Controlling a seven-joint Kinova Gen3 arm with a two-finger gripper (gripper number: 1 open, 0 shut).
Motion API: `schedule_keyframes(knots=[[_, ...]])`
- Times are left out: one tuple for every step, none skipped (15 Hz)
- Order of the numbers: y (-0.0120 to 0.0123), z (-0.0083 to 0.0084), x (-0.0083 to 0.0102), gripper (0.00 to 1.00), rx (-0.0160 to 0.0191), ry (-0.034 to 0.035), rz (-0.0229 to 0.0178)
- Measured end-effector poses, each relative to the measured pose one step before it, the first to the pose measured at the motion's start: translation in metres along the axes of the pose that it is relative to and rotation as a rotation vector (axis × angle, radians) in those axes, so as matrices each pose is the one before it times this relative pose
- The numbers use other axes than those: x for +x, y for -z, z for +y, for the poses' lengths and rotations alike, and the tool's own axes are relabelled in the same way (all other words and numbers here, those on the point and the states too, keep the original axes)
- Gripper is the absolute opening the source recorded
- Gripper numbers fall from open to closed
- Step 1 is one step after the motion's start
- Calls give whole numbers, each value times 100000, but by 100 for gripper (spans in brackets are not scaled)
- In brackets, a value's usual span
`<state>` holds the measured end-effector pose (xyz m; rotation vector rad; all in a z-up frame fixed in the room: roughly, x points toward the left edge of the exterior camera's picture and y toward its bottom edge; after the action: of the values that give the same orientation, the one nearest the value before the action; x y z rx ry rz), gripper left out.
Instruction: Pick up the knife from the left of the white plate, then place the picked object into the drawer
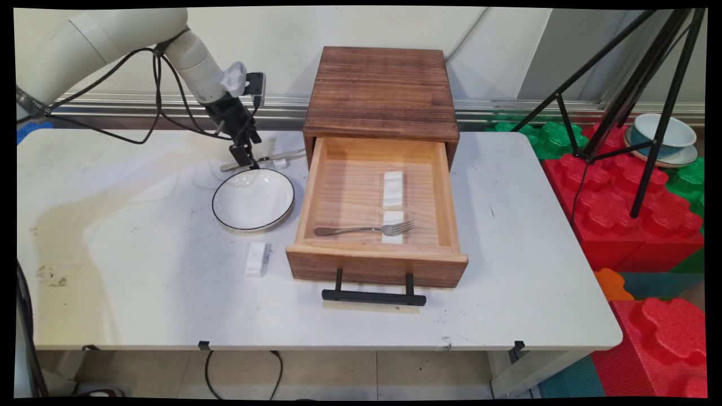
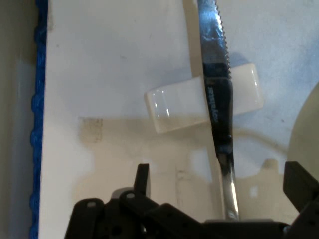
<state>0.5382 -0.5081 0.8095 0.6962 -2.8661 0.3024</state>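
Observation:
My gripper is to grab the metal table knife by its handle [image 1: 229, 167] next, so that it can lay the knife across the bare white rest in the drawer [image 1: 393, 189].
My gripper [image 1: 246, 160] hangs low over the table's far left part, just behind a white black-rimmed plate [image 1: 253, 199]. In the hand view the gripper [image 2: 219, 181] is open, one finger on each side of a table knife [image 2: 217, 99]. The knife [image 1: 282, 157] lies across a small white rest [image 2: 174, 107] with its serrated blade pointing away from the hand. Its handle runs down between the fingers [image 2: 142, 175], which stand apart from it. The plate's edge [image 2: 306, 129] shows at the right.
A wooden cabinet [image 1: 382, 93] stands at the back, its drawer [image 1: 372, 262] pulled out. Inside lie a fork [image 1: 364, 229] and two white rests [image 1: 393, 189]. Another white rest [image 1: 256, 259] lies in front of the plate. A black tripod [image 1: 648, 113] and red foam blocks [image 1: 620, 208] stand off the table's right.

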Motion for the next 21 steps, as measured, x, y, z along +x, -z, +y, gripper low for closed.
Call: schedule_keyframes(knots=[[-101, -14, 24, 100, -128, 14, 116], [-103, -21, 21, 100, -95, 47, 167], [-104, -25, -2, 100, -75, 114, 177], [-71, -32, 22, 0, -8, 68, 146], [-79, -34, 5, 0, -9, 125, 242], [-67, -22, 3, 0, -42, 102, 190], [-31, -21, 4, 0, 17, 131, 155], [-59, -21, 14, 0, -29, 188, 149], [-38, -9, 0, 0, -27, 191, 58], [-35, -10, 3, 0, -11, 233, 100], [-38, -7, 6, 0, -24, 297, 96], [-55, 2, -8, 0, -78, 416, 68], [-32, 0, 0, 0, -66, 257, 20], [-28, 7, -41, 0, -77, 474, 26], [-10, 5, -60, 0, -36, 324, -20], [-1, -8, -9, 0, -8, 199, -9], [27, -4, -12, 0, 32, 128, 4], [40, -2, -35, 0, 25, 158, -2], [77, -8, -30, 0, 89, 299, 44], [58, 1, -13, 0, 69, 182, 48], [85, 20, -7, 0, 90, 166, 68]])
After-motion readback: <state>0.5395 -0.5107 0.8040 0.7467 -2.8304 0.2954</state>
